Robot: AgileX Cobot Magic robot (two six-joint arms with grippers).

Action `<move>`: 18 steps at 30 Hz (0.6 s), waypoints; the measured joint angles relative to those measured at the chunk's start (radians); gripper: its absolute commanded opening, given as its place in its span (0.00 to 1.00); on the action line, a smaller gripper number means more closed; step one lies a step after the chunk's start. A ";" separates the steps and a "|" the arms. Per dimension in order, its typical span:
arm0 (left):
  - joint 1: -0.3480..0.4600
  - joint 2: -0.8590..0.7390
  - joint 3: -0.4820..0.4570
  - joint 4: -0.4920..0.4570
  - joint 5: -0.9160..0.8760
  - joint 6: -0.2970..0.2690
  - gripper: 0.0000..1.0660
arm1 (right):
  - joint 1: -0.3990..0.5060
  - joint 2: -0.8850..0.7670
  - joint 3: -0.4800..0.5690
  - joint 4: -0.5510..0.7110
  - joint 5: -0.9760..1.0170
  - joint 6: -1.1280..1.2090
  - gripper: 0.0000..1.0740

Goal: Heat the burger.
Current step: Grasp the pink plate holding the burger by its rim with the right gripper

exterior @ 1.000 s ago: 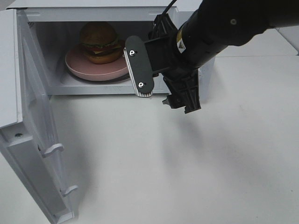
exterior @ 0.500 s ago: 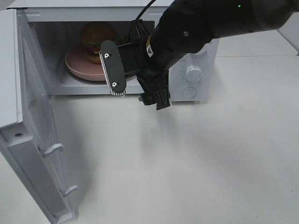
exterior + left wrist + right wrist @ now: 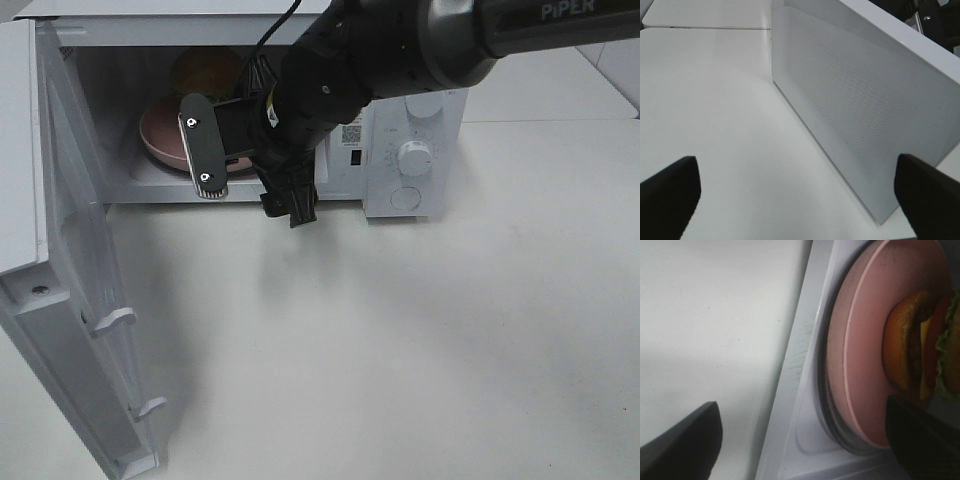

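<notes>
The right gripper should next take hold of the pink plate by its rim (image 3: 240, 164), and then it can bring the burger (image 3: 205, 68) out of the microwave.
The burger (image 3: 205, 68) sits on a round pink plate (image 3: 158, 135) inside the open white microwave (image 3: 420, 120); my right arm hides most of it. In the right wrist view the burger (image 3: 917, 352) shows its bun, lettuce, cheese and patty on the plate (image 3: 860, 365). My right gripper (image 3: 254, 203) is open and empty at the mouth of the oven, just in front of the plate, and also shows in its wrist view (image 3: 805, 445). My left gripper (image 3: 797, 200) is open and empty, high over the table beside the microwave's door (image 3: 855, 110).
The microwave door (image 3: 75, 270) stands swung wide open at the left, reaching toward the table's front edge. A control knob (image 3: 414, 157) and a round button (image 3: 403, 198) are on the right panel. White table (image 3: 420, 340) lies in front.
My right arm has swung left across the microwave front. Its open gripper now stands before the plate at the oven mouth, and the control panel is uncovered. The burger has not moved.
</notes>
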 measured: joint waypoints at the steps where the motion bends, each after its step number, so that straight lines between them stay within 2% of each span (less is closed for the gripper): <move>1: 0.000 0.000 0.000 0.000 0.000 0.000 0.92 | 0.000 0.027 -0.029 0.000 0.000 0.000 0.79; 18: 0.000 0.000 0.000 0.000 0.000 0.000 0.92 | -0.013 0.206 -0.226 0.045 0.027 0.000 0.76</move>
